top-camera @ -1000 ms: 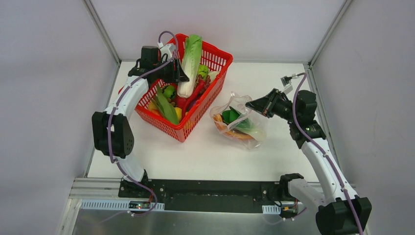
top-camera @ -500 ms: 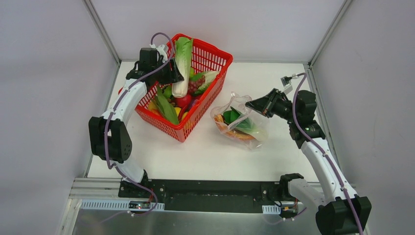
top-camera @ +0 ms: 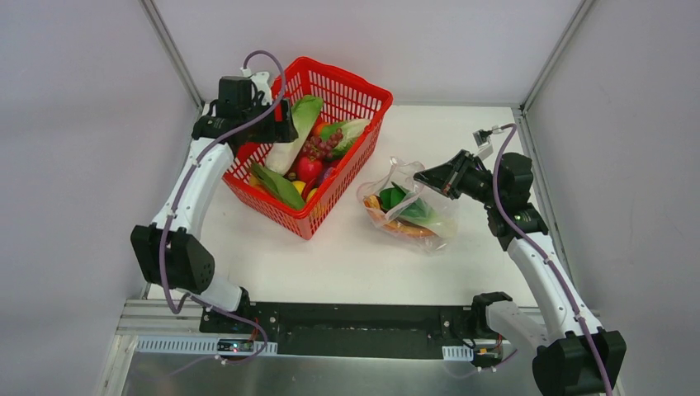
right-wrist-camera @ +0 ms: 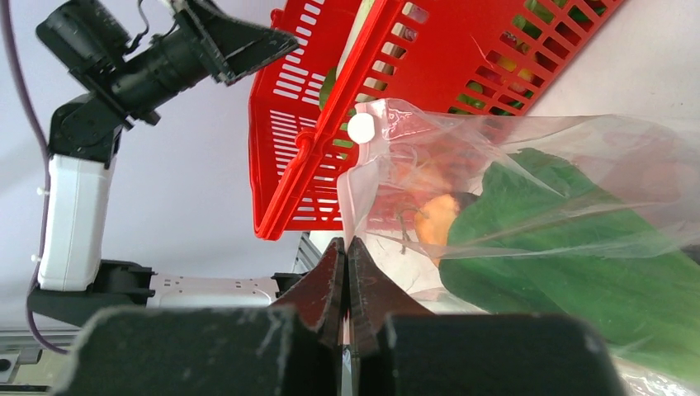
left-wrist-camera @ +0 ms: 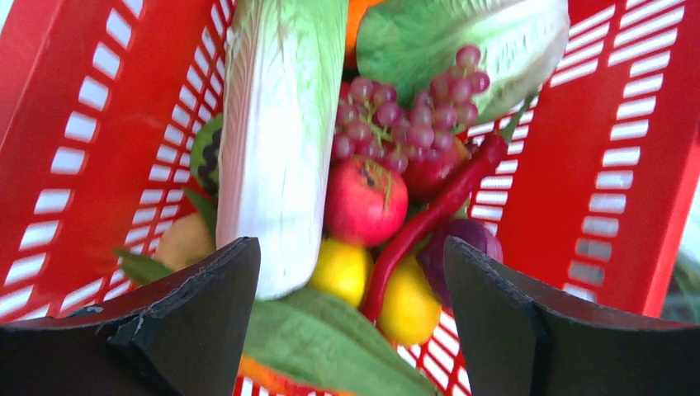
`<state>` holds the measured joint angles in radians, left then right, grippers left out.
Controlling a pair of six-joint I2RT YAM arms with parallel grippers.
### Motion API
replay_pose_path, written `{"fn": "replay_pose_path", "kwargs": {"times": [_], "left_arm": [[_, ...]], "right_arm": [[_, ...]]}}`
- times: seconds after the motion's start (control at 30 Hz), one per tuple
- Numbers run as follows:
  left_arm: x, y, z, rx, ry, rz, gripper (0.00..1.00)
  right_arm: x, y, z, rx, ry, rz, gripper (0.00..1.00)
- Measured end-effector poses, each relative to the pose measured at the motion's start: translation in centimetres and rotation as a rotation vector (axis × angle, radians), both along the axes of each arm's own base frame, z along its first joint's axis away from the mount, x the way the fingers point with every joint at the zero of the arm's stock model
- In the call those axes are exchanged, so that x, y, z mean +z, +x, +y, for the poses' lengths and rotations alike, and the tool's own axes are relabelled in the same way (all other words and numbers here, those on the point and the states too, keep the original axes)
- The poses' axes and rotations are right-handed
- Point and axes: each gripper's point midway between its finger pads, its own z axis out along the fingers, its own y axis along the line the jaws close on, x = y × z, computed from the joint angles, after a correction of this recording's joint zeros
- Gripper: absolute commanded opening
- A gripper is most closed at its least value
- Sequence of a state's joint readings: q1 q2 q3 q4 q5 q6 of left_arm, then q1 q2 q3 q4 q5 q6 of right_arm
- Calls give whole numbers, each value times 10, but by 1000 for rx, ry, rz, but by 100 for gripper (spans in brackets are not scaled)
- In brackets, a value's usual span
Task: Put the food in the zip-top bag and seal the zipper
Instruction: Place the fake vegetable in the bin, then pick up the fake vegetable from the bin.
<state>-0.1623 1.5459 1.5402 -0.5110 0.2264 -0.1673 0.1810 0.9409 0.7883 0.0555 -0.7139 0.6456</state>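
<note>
The green leaf (left-wrist-camera: 330,338) should go into the bag broad end first, so the left gripper needs to grab it near its narrow pointed tips and leave the broad end free.
The clear zip-top bag (top-camera: 406,211) lies on the table right of the basket, with green leaves (right-wrist-camera: 569,247) and the orange bun (right-wrist-camera: 435,216) inside. My right gripper (top-camera: 426,176) is shut on the bag's pinkish zipper edge (right-wrist-camera: 347,202) and holds the mouth up; in the right wrist view the gripper (right-wrist-camera: 347,247) pinches the film. My left gripper (top-camera: 281,132) hovers over the basket's left side, open and empty in the left wrist view (left-wrist-camera: 351,256). Below it lie the green-white bok choy (left-wrist-camera: 281,124), lemons (left-wrist-camera: 409,301) and a green leaf (left-wrist-camera: 330,338).
The red mesh basket (top-camera: 351,89) stands at the back left, flat on the table, and also holds grapes (left-wrist-camera: 404,111), a red apple (left-wrist-camera: 363,202), a red chilli (left-wrist-camera: 437,210) and a lettuce leaf (left-wrist-camera: 462,41). Enclosure walls close in left, right and behind.
My left gripper carried the upright bok choy leftward, then let it go; it now lies in the basket. The right gripper stays clamped on the bag, which shifted slightly.
</note>
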Motion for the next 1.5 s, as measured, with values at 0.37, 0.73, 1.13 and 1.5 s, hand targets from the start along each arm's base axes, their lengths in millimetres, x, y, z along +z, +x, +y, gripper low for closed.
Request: {"fn": "replay_pose_path", "kwargs": {"times": [0.37, 0.73, 1.13, 1.5], "left_arm": [[-27, -109, 25, 11, 96, 75, 93], [-80, -61, 38, 320, 29, 192, 94], [-102, -48, 66, 672, 19, 309, 77], [-123, -60, 72, 706, 48, 366, 0]], "right_arm": [[-2, 0, 0, -3, 4, 13, 0], [-6, 2, 1, -1, 2, 23, 0], [-11, 2, 1, 0, 1, 27, 0], [-12, 2, 0, -5, 0, 29, 0]]}}
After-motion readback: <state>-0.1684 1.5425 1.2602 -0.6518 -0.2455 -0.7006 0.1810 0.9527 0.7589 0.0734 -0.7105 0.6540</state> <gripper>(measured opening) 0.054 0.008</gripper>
